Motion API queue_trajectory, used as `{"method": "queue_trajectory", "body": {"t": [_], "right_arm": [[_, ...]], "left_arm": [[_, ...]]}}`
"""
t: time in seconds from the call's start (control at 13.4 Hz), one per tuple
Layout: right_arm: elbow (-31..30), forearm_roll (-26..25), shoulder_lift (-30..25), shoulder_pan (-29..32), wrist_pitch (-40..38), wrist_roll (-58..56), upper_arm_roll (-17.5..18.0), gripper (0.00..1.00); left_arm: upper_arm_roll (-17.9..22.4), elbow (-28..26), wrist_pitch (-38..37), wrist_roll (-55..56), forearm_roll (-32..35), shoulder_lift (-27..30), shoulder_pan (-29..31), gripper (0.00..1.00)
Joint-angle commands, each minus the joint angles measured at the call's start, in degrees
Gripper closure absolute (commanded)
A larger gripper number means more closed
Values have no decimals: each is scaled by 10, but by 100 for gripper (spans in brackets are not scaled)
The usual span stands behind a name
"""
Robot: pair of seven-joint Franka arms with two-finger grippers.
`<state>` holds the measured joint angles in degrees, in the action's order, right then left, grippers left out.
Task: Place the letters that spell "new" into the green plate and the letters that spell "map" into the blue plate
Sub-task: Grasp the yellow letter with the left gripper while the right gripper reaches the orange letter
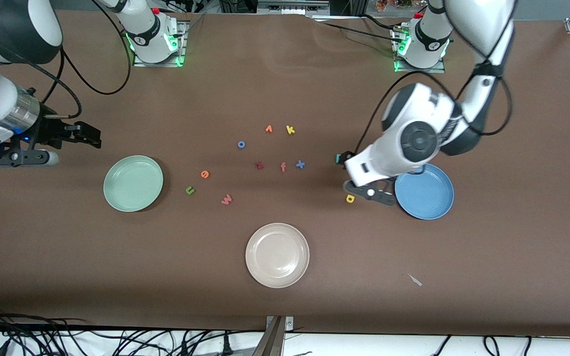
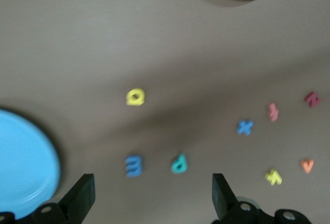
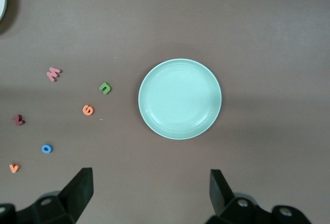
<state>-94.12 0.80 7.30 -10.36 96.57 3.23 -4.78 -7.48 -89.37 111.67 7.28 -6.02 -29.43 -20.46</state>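
The yellow a should be grabbed next by the sides of its loop [image 1: 350,199] with my left gripper. It will help spell "map" in the blue plate [image 1: 426,193].
The green plate [image 1: 133,183] [image 3: 179,98] holds nothing. Beside it, toward the table's middle, lie the green n [image 1: 190,190] [image 3: 105,88], orange e [image 1: 205,174] [image 3: 88,110] and salmon w [image 1: 226,199] [image 3: 53,73]. The blue plate [image 1: 426,193] [image 2: 26,162] is bare too. Next to it lie the yellow a [image 1: 350,198] [image 2: 135,97], teal p [image 1: 338,158] [image 2: 179,163] and blue m [image 2: 133,165]; the left arm hides the m in the front view. My left gripper [image 2: 152,203] hangs open over the m and p. My right gripper [image 1: 84,134] [image 3: 149,193] is open over bare table beside the green plate.
A beige plate [image 1: 277,254] sits nearest the front camera. Other letters lie mid-table: dark red z [image 1: 259,165], orange-red f [image 1: 283,167], blue x [image 1: 300,164], blue o [image 1: 241,144], orange v [image 1: 268,129], yellow k [image 1: 290,130]. A small pale scrap [image 1: 415,280] lies near the front edge.
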Motion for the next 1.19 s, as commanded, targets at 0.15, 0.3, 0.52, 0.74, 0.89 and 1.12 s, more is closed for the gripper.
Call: {"method": "queue_trajectory", "body": {"t": [0.15, 0.3, 0.52, 0.74, 0.89, 1.12], "right_arm": [[-47, 2, -11, -34, 25, 93, 18, 0], [-68, 3, -11, -34, 43, 137, 37, 0], [-149, 2, -37, -34, 118, 209, 71, 0], [-255, 2, -53, -34, 245, 289, 112, 0], [-295, 2, -32, -34, 321, 354, 137, 0], [-326, 2, -5, -35, 391, 393, 151, 0]], "left_arm": [[7, 23, 62, 34, 75, -62, -11, 0], [8, 18, 105, 33, 113, -81, -4, 0], [8, 16, 141, 33, 130, -119, -2, 9], [9, 13, 148, 25, 131, -139, -4, 14], [9, 4, 165, 24, 131, -149, -8, 15], [8, -20, 194, 24, 148, -150, -8, 25]]}}
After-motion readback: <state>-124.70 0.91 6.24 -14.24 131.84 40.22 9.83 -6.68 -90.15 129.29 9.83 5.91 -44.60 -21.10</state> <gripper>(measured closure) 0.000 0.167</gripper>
